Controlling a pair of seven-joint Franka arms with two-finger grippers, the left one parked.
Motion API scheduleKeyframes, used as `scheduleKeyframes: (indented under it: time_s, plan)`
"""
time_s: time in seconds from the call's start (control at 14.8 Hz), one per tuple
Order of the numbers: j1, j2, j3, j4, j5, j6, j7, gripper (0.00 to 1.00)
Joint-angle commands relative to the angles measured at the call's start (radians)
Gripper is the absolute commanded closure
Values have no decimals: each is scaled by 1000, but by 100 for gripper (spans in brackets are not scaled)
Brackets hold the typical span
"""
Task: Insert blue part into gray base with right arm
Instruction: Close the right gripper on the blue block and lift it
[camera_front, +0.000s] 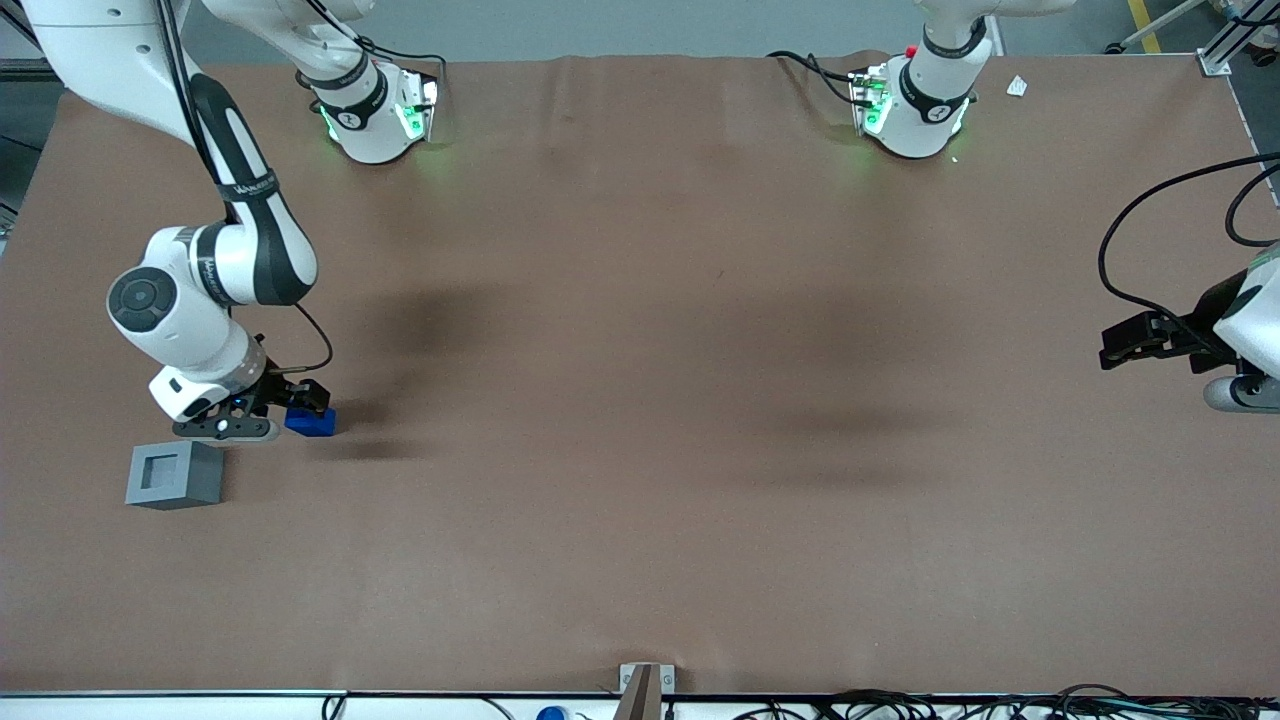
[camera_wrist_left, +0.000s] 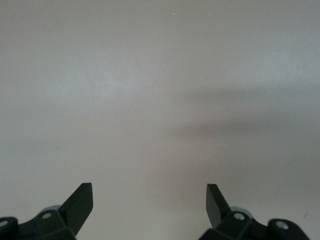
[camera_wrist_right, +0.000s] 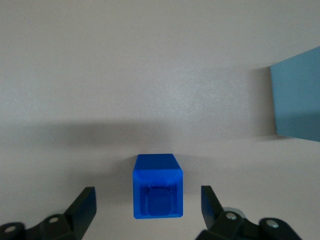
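Note:
My right gripper grabs the two opposite flat sides of the blue part next, to insert the blue part into the gray base.
The blue part (camera_front: 312, 424) lies on the brown table at the working arm's end. In the right wrist view the blue part (camera_wrist_right: 157, 192) shows a square stub face toward the camera. My right gripper (camera_front: 303, 408) is low over the table with its fingers open on either side of the part, a gap showing at each side (camera_wrist_right: 148, 194). The gray base (camera_front: 175, 474) stands on the table with its square recess upward, a little nearer the front camera than the gripper. One flat side of the gray base (camera_wrist_right: 297, 102) shows in the right wrist view, apart from the part.
The brown table mat (camera_front: 640, 400) spreads wide toward the parked arm's end. The two arm bases (camera_front: 375, 115) (camera_front: 915, 110) stand at the table edge farthest from the front camera. Cables (camera_front: 900, 705) lie along the edge nearest it.

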Motion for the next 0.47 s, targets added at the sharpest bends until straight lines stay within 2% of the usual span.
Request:
scheduleKeyframes:
  time_s: [0.0,0.41]
  plan:
    - [-28,1,8,-16,-38,14,-31,18]
    - [-45,57,8,-16,-41,66,-30,29]
